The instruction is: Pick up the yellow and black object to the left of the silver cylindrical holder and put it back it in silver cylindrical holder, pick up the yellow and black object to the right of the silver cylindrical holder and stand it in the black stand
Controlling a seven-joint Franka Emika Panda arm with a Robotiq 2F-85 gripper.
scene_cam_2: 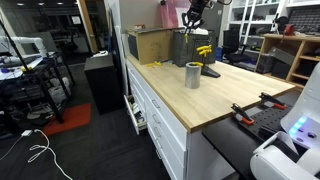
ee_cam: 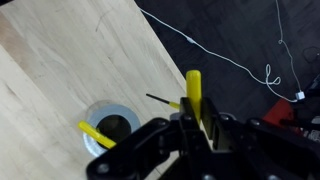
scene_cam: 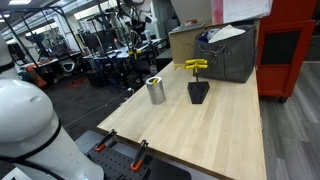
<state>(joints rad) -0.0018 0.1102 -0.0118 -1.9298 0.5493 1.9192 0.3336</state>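
The tip of the tool's dark stem shows outside the holder's rim, so it's too early to let go. My gripper should keep holding the yellow tool and first move about 15 cm down and about 4 cm to the right, so that the tool's stem goes into the silver cylindrical holder (scene_cam: 155, 90) (ee_cam: 110, 125).
My gripper (ee_cam: 197, 128) is shut on the longer yellow bar-shaped tool (ee_cam: 193, 92). A thin dark shaft belongs to this held tool and shows over the table near the table's edge. In both exterior views another yellow tool (scene_cam: 195, 66) (scene_cam_2: 205, 50) sits on top of the black stand (scene_cam: 198, 92) (scene_cam_2: 208, 70), apart from my gripper. The stand is hidden in the wrist view. The silver cylindrical holder (scene_cam: 155, 90) (scene_cam_2: 192, 75) (ee_cam: 110, 125) stands upright beside the stand. The small slim yellow tool (ee_cam: 93, 131) leans inside it.
A grey crate (scene_cam: 230, 55) and a cardboard box (scene_cam: 188, 42) stand at the back of the wooden table (scene_cam: 200, 130). A red cabinet (scene_cam: 290, 50) is beside it. Clamps (scene_cam: 140, 150) sit at the near edge. The table edge and a floor with cables (ee_cam: 250, 60) lie close by.
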